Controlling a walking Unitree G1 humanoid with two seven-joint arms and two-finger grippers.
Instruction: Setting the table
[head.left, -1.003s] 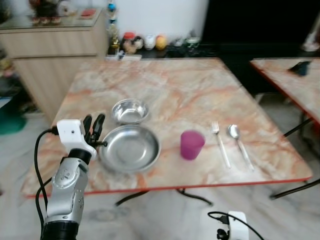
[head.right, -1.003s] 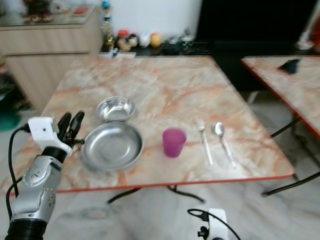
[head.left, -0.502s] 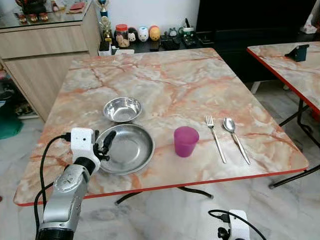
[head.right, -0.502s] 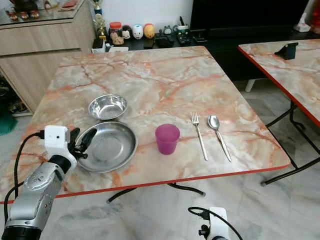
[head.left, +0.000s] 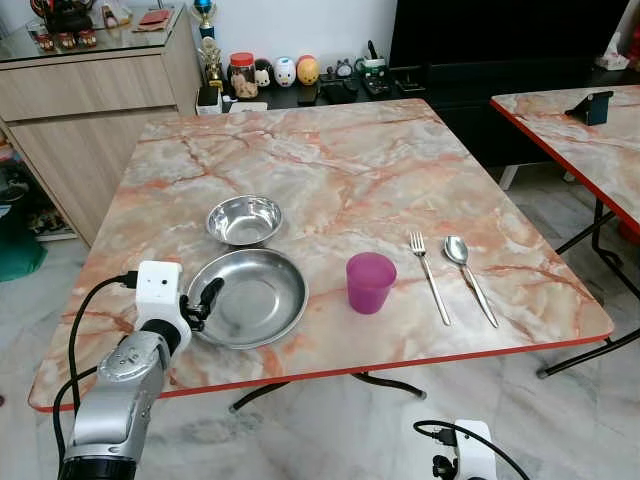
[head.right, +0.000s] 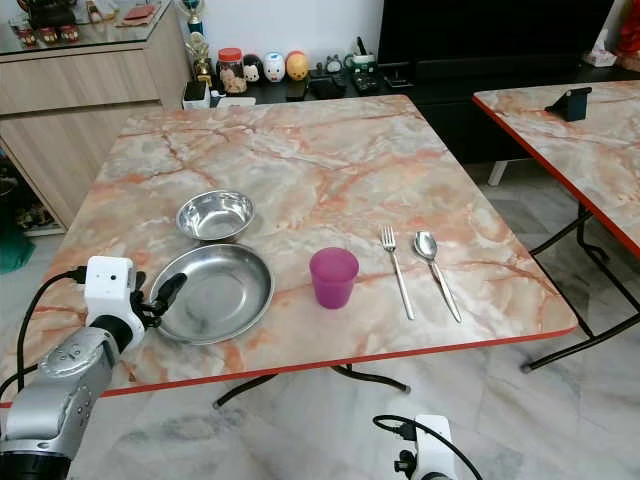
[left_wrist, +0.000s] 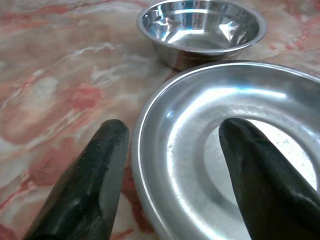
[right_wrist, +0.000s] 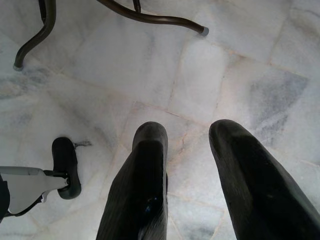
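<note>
My left gripper picks up the plate by its thin raised rim (head.left: 190, 293) next, since its broad dish (head.left: 252, 298) spreads much wider than my open fingers.
A wide steel plate (head.left: 250, 297) lies near the marble table's (head.left: 330, 160) front left, with a small steel bowl (head.left: 244, 219) just behind it. To its right stand a purple cup (head.left: 370, 282), then a fork (head.left: 430, 275) and a spoon (head.left: 468, 270) side by side. My left gripper (left_wrist: 174, 127) is open at the plate's left rim (left_wrist: 145, 150), one finger outside on the tabletop and the other over the plate's inside. My right gripper (right_wrist: 187, 127) hangs open low over the floor.
A second marble table (head.left: 590, 140) stands to the right across a gap. A wooden cabinet (head.left: 90, 100) and a low dark shelf with figurines (head.left: 285, 70) sit behind. Curved black table legs (right_wrist: 150, 15) rest on the marble floor.
My left gripper has tipped from pointing upward beside the plate down to its left rim, fingers now on either side of it. The head view has shifted and sharpened.
</note>
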